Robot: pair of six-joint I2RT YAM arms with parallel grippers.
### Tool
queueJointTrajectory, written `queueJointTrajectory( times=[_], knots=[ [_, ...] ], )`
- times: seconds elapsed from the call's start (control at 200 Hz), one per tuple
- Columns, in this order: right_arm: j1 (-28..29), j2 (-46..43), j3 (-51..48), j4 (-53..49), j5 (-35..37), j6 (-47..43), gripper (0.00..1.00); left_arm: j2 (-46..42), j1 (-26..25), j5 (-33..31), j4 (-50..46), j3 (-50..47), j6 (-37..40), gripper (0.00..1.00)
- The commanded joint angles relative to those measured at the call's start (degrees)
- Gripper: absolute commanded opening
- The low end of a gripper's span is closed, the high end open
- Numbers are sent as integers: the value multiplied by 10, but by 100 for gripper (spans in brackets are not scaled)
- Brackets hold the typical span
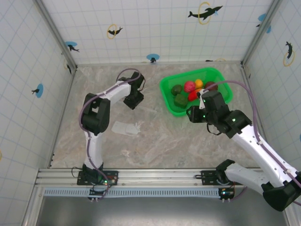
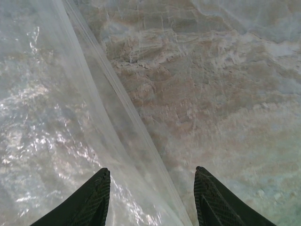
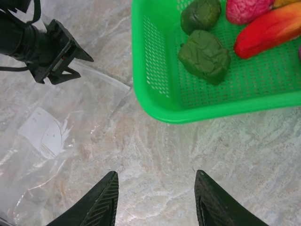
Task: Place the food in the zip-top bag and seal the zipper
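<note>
The zip-top bag will be grabbed next by its zipper edge with my left gripper. The bag then hangs with its opening up, so the food can be placed inside.
The food lies in a green basket: two dark green pieces, a pink one and a red-orange one. The zip-top bag is flat on the marble table, clear and crinkly. My left gripper is at the bag's far end. In the left wrist view the left gripper is open, and the zipper runs diagonally between its fingers without either one touching it. My right gripper is open over bare marble, just in front of the basket, holding nothing.
The basket's near rim is close ahead of the right fingers. The left gripper's black body stands over the bag at the upper left of the right wrist view. White tiled walls enclose the table.
</note>
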Motion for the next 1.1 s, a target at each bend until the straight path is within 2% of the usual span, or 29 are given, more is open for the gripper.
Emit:
queueJointTrajectory(
  times=[0.0,0.17,0.295,0.515,0.61,0.736,0.911,1.046,1.096],
  knots=[
    [-4,-13,-19,-1,-3,10,47,27,9,-4,-19,24,-5,52],
    [-4,-1,-17,-2,-7,6,48,75,13,5,-44,86,9,51],
    [-3,3,-23,0,-1,13,48,85,13,9,-53,82,14,47],
    [-2,6,-26,7,4,18,48,86,13,13,-53,48,41,32],
    [-1,10,-30,12,4,20,47,104,12,22,-80,67,73,29],
    [6,17,-28,16,9,17,47,113,13,-3,-126,101,121,25],
    [6,20,-32,33,7,17,44,86,12,-5,-121,105,175,15],
    [14,24,-40,64,-26,-4,43,53,9,-3,-106,114,253,1],
    [25,34,-28,61,-3,-5,40,37,8,-3,-106,112,273,0]
  ],
)
